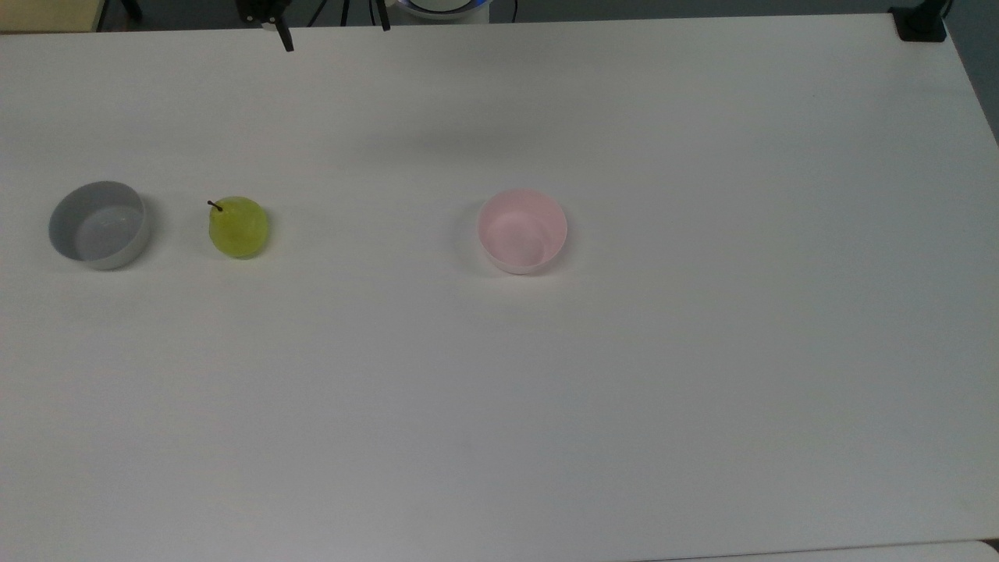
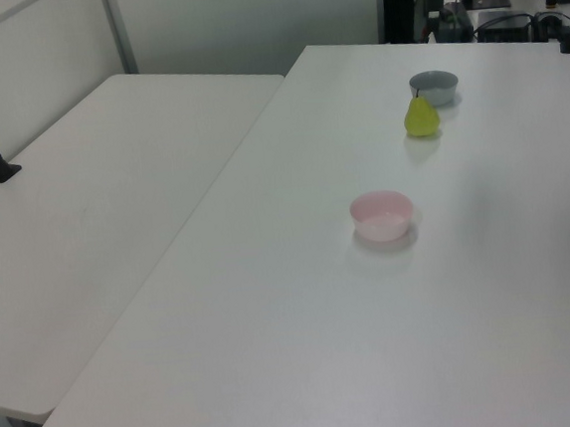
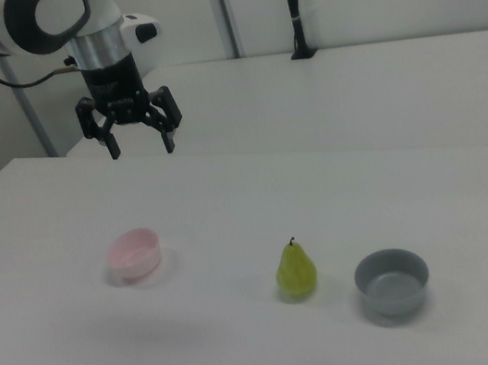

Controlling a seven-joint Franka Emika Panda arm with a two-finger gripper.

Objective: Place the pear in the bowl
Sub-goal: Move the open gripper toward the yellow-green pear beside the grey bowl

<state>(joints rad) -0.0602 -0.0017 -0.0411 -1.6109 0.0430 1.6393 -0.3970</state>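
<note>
My gripper takes hold of the yellow-green pear by its rounded body (image 2: 422, 123) next, to set it in the pale pink bowl (image 2: 381, 215).
The yellow-green pear (image 1: 239, 226) (image 2: 420, 118) (image 3: 295, 269) stands upright on the white table, dark stem up. The pale pink bowl (image 1: 522, 230) (image 2: 381, 215) (image 3: 134, 253) sits empty, to the pear's right in the top view. My gripper (image 3: 141, 147) hangs open high above the table with nothing between its fingers, above and in front of the pink bowl in the right view. Its fingertips (image 1: 288, 40) show at the upper edge of the top view, far from the pear.
A grey straight-sided bowl (image 1: 98, 225) (image 2: 434, 87) (image 3: 392, 281) stands empty just beyond the pear, away from the pink bowl. A second white table (image 2: 86, 221) adjoins in the left view. A black post (image 3: 292, 6) stands on the far table.
</note>
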